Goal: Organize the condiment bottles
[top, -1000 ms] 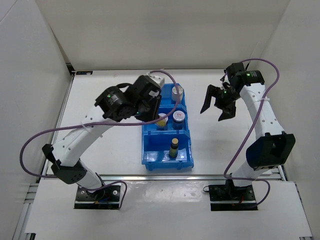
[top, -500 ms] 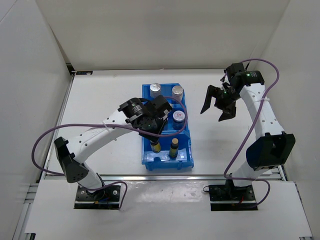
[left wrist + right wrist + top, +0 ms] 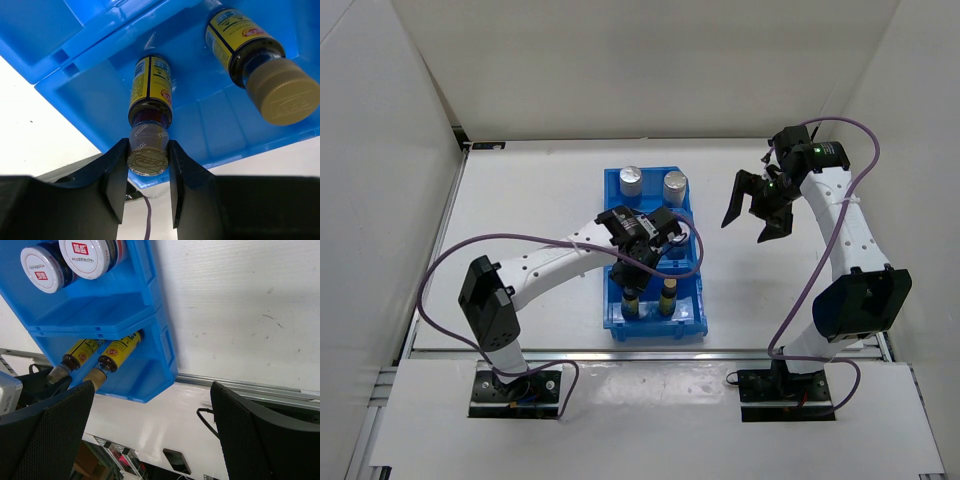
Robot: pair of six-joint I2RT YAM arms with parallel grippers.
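Note:
The slim yellow-brown bottle stands upright in the blue bin's near section and would remain standing, so it is now time for my left gripper to release it.
A blue bin (image 3: 692, 305) stands mid-table. Two tall silver-capped bottles (image 3: 631, 178) (image 3: 674, 183) stand in its far compartment. Two squat jars with red-marked lids (image 3: 42, 267) (image 3: 87, 255) sit in the middle compartment; my left arm covers them in the top view. My left gripper (image 3: 633, 286) is shut on the cap of a slim yellow-brown bottle (image 3: 150, 95), which stands in the near compartment. The second slim bottle (image 3: 668, 295) (image 3: 250, 50) stands beside it on the right. My right gripper (image 3: 760, 215) is open and empty, held above the table to the right of the bin.
White walls close in the table at the back and on both sides. A metal rail (image 3: 250, 387) runs along the table's near edge. My left arm's purple cable (image 3: 690, 235) loops over the bin's middle compartment.
My left gripper has moved from above the middle compartment of the bin to the near compartment with the slim bottle, which has come down beside the other slim bottle. The right arm has not moved.

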